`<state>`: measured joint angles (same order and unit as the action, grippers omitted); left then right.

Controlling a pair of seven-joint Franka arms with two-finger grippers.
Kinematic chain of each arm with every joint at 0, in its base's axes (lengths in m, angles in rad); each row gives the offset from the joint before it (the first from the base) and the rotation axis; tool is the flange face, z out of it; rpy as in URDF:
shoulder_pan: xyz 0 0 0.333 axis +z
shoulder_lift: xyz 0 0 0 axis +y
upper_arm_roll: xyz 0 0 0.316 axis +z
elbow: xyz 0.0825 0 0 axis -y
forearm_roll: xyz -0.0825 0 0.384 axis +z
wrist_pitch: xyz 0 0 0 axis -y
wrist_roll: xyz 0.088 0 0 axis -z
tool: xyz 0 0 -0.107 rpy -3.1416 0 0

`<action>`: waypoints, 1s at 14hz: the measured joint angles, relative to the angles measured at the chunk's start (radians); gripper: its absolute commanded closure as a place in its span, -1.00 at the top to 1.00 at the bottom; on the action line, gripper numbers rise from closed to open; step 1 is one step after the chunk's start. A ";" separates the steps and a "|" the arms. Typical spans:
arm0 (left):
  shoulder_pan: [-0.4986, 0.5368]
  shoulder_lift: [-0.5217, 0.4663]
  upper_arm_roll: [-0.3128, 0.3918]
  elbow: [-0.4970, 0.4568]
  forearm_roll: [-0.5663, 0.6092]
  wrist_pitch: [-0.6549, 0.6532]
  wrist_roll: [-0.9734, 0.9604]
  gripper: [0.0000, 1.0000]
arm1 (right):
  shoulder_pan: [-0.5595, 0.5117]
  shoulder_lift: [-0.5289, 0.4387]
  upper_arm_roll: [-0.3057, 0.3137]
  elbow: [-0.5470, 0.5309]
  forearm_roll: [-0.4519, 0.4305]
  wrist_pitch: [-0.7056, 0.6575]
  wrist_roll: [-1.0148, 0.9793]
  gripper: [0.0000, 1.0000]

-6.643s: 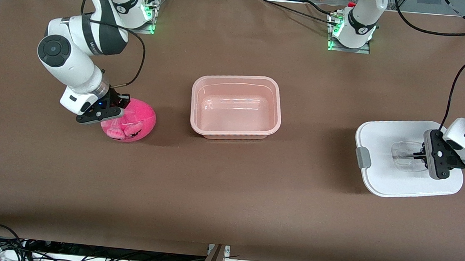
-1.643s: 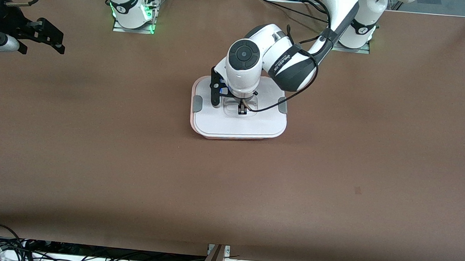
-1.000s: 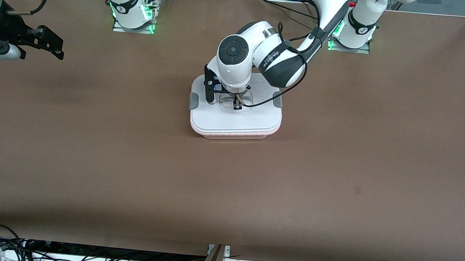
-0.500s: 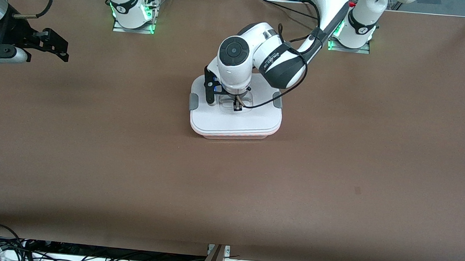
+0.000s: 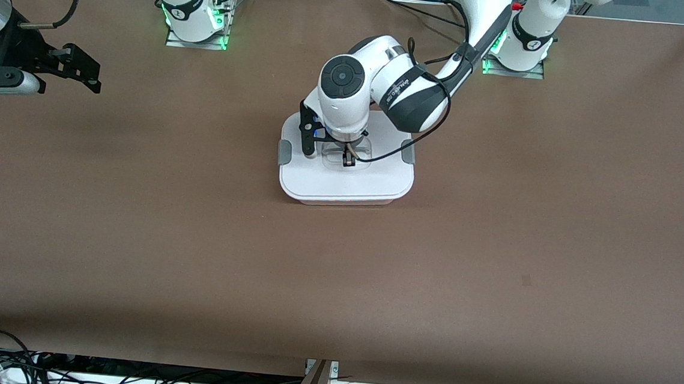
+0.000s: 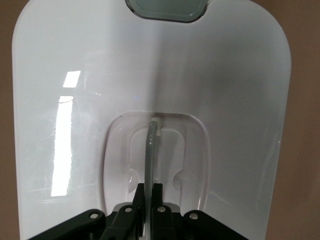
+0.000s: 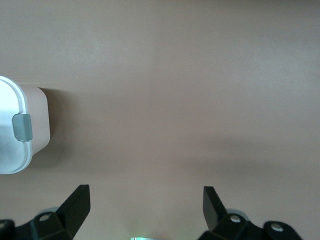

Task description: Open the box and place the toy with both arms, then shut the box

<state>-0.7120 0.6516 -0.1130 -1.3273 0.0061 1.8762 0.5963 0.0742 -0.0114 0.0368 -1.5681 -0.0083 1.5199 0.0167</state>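
The white lid [image 5: 342, 183] sits flat on the box [image 5: 341, 200], so it is now time for my left gripper to release the lid.
The box [image 5: 341, 200] stands mid-table with its white lid [image 5: 342, 183] seated flat on it; grey side clips [image 5: 284, 152] show at both ends. My left gripper [image 5: 348, 160] is shut on the lid's clear recessed handle [image 6: 151, 145], its fingers pinching the thin handle bar in the left wrist view. The lid fills that view [image 6: 225, 90]. The toy is hidden. My right gripper [image 5: 80, 67] is open and empty, up in the air over the right arm's end of the table; its view shows bare table and the box's end with a clip [image 7: 22, 127].
The brown table [image 5: 336, 276] carries nothing else. Both arm bases [image 5: 195, 16] stand along the edge farthest from the front camera. Cables lie below the table edge nearest that camera.
The left gripper brought the lid over the box and lowered it; the pink rim that showed half a second ago is now covered. The right gripper left the toy and drew back, open.
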 measured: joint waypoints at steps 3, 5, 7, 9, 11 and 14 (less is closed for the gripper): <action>-0.005 0.001 -0.002 0.002 0.022 0.001 0.000 -0.94 | 0.000 0.001 0.000 0.000 0.000 0.000 0.000 1.00; -0.008 0.001 -0.002 0.002 0.029 0.000 0.000 0.99 | 0.000 0.001 0.000 0.000 0.000 0.000 0.000 1.00; -0.006 0.003 0.005 0.011 0.033 0.005 -0.001 1.00 | 0.000 0.001 0.000 0.000 0.000 0.000 0.000 1.00; 0.007 0.004 0.013 0.053 0.033 -0.022 -0.001 1.00 | 0.000 0.001 -0.001 0.000 0.000 0.002 0.000 1.00; 0.030 0.003 0.018 0.119 0.033 -0.081 -0.003 1.00 | 0.000 0.001 -0.002 0.000 0.000 0.007 0.000 1.00; 0.112 0.003 0.024 0.165 0.020 -0.115 -0.029 1.00 | 0.000 0.001 -0.002 0.000 0.000 0.009 0.000 1.00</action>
<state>-0.6001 0.6547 -0.0885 -1.1626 0.0265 1.7613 0.5674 0.0738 -0.0099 0.0350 -1.5680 -0.0082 1.5290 0.0167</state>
